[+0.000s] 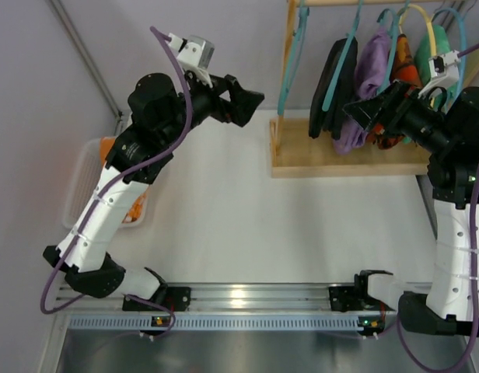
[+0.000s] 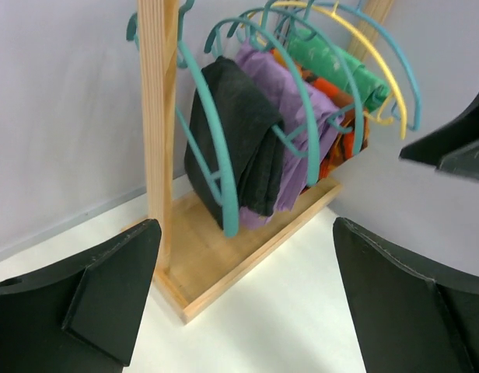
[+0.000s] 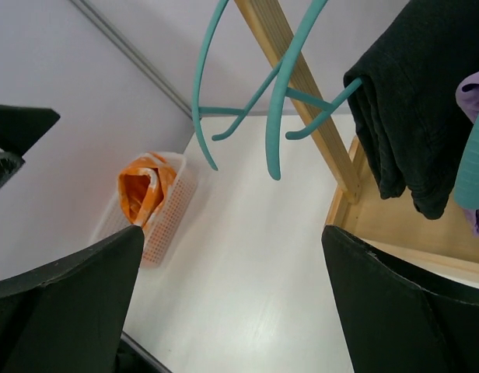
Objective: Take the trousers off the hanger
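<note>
The right gripper reaches the trousers' teal hanger and grabs it by its near curved arm (image 1: 336,80) next, leaving the trousers free to remove.
Black trousers (image 1: 330,85) hang folded over a teal hanger (image 1: 344,54) on a wooden rack (image 1: 340,159) at the back right. In the left wrist view the trousers (image 2: 236,136) are the nearest garment on the rack. My left gripper (image 1: 243,101) is open and empty, raised left of the rack and facing it; its own view (image 2: 247,311) shows both fingers wide apart. My right gripper (image 1: 368,113) is open and empty, just in front of the hanging garments; in its view (image 3: 232,311) the trousers (image 3: 410,101) hang at the upper right.
Purple (image 1: 368,78), orange-red (image 1: 403,74) and green (image 1: 428,50) garments hang to the right of the trousers. An empty teal hanger (image 1: 290,70) hangs left of them by the rack post. A white basket (image 1: 78,194) with an orange garment (image 3: 142,194) stands at the left edge.
</note>
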